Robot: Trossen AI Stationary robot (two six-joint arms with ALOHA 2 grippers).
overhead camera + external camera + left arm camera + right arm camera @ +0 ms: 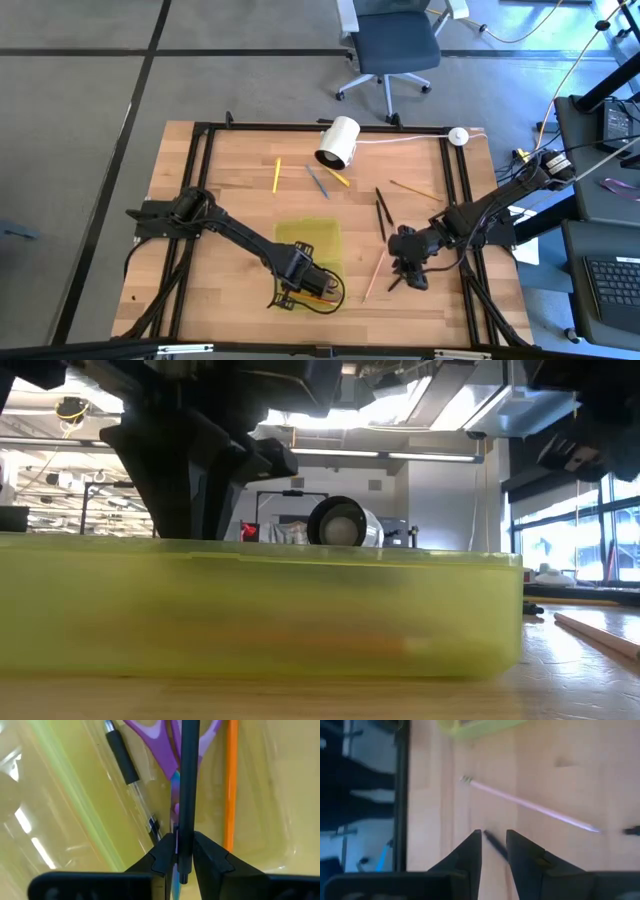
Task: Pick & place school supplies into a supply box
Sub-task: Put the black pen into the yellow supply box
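Observation:
I should open my left gripper and let go of the black pen [189,780], because it is low over the purple scissors [161,747] and inside the supply box's sides.
The yellow-green supply box [305,238] lies near the table's near edge, and its long wall [260,610] fills the low view. Inside it are purple-handled scissors [160,745], an orange pencil [230,785] and a clear pen with a black grip [122,757]. My left gripper [183,852] points down into the box's near end [310,275], shut on a thin black pen [187,780]. My right gripper [494,845] [410,265] is open, well above the table right of the box. Its fingers hover well above a short black pen [495,846] and do not touch it. A pink pencil [530,805] lies just beyond. My left gripper pinches the black pen between its two fingers near one end [183,867], coming from above and pointing down into the box. The fingers lie across the pen, whose long part reaches out over the scissors. Whether the pen rests on the box's contents, I cannot tell.
A white cylinder with a cable [338,142] lies at the far edge. Loose on the table are a yellow pencil [277,175], a blue pen [318,182], black pens [381,210] and a wooden pencil [415,188]. Black frame rails [195,180] line the table's sides.

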